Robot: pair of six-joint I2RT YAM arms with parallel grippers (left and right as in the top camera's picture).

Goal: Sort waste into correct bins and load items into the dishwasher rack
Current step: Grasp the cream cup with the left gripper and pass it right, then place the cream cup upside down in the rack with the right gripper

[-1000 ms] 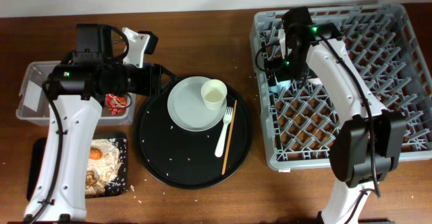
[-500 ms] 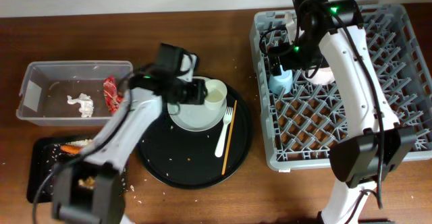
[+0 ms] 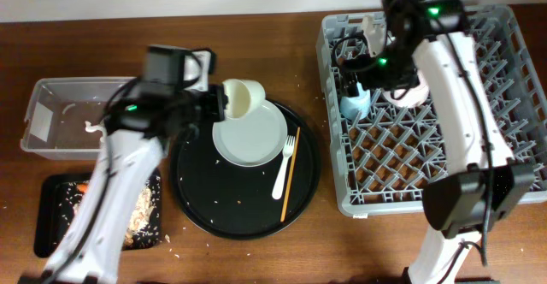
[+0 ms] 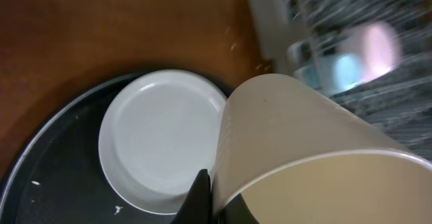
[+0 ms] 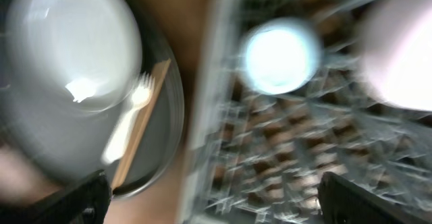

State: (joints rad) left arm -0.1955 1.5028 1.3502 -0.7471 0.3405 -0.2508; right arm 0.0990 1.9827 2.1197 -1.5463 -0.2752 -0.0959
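I will load the cream cup with its opening down into the dishwasher rack (image 3: 444, 160), so next I will grab it with my right gripper around its closed base end (image 3: 255, 94). That leaves the cup's rim free.
My left gripper (image 3: 224, 103) (image 4: 217, 207) is shut on the rim of the cream cup (image 3: 242, 97) (image 4: 304, 143). It holds the cup tipped on its side above the back-left edge of the pale grey plate (image 3: 250, 133) (image 4: 162, 140). The white fork (image 3: 284, 168) (image 5: 128, 126) and a single chopstick (image 3: 291, 173) lie right of the plate. In the dishwasher rack (image 3: 444, 160), the blue cup (image 3: 357, 104) (image 5: 280, 59) sits beside the pinkish bowl (image 3: 402, 93) (image 5: 398, 55). My right gripper (image 3: 355, 68) (image 5: 216, 204) hangs open and empty above the blue cup.
Plate, fork and chopstick rest on a large round black tray (image 3: 214, 203). The clear tub (image 3: 51, 104) at far left holds white tissue (image 3: 92, 127). In front of it, the shallow black tray (image 3: 51, 224) holds food scraps (image 3: 141, 207). My left arm crosses both.
My left gripper moved a little to the cream cup, shut on its rim and lifted it off the plate, tipping it. The right gripper rose slightly over the rack, still open.
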